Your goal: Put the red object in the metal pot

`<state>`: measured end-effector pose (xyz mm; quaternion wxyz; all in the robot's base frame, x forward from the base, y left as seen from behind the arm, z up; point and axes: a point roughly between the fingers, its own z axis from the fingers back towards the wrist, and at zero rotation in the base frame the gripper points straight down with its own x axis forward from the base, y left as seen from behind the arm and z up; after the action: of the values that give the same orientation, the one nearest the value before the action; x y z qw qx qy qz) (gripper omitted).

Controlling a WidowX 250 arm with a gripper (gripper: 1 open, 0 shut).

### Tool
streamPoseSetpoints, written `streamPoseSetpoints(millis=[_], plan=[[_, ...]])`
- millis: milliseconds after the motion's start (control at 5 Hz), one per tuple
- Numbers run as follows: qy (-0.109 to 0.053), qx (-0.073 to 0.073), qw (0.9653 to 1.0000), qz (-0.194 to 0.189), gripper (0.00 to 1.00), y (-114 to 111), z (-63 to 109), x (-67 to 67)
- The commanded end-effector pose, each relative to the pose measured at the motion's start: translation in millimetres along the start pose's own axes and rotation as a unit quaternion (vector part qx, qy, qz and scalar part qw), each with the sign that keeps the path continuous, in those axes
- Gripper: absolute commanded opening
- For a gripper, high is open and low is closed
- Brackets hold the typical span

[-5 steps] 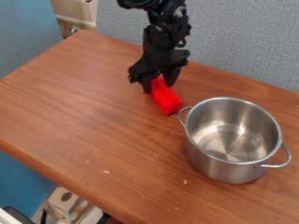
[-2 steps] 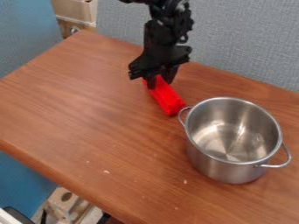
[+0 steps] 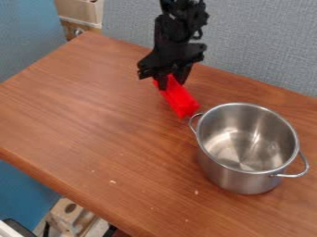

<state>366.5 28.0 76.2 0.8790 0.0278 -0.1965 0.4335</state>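
My gripper moves the red block toward the pot next, before releasing it, since the block's lower end is short of the metal pot's rim (image 3: 247,139).
The red object (image 3: 183,101) is a short bright red block just left of the metal pot (image 3: 235,174), lying slanted with its lower end close to the pot's rim. My black gripper (image 3: 169,81) comes down from above, and its fingers are shut on the block's upper end. The shiny metal pot stands upright on the wooden table at the right, with nothing inside. One loop handle sticks out at its lower right.
The brown wooden table (image 3: 87,111) stretches left and forward of the pot. Its front edge runs diagonally along the bottom left. A beige box (image 3: 81,13) stands behind the table's far left corner, against a blue backdrop.
The fingers have closed on the red block's upper end. Gripper and block have shifted slightly up and to the right, toward the pot.
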Motion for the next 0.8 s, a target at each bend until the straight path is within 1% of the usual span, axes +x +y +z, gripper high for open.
streamPoseSetpoints(millis=[0,200,600], plan=[[-0.016,-0.047,0.9988,-0.001,0.00,-14,47.0,4.4],[-0.007,-0.063,0.9979,-0.017,0.00,-20,68.3,-9.7],[-0.002,-0.084,0.9954,-0.045,0.00,-21,93.8,-30.6]])
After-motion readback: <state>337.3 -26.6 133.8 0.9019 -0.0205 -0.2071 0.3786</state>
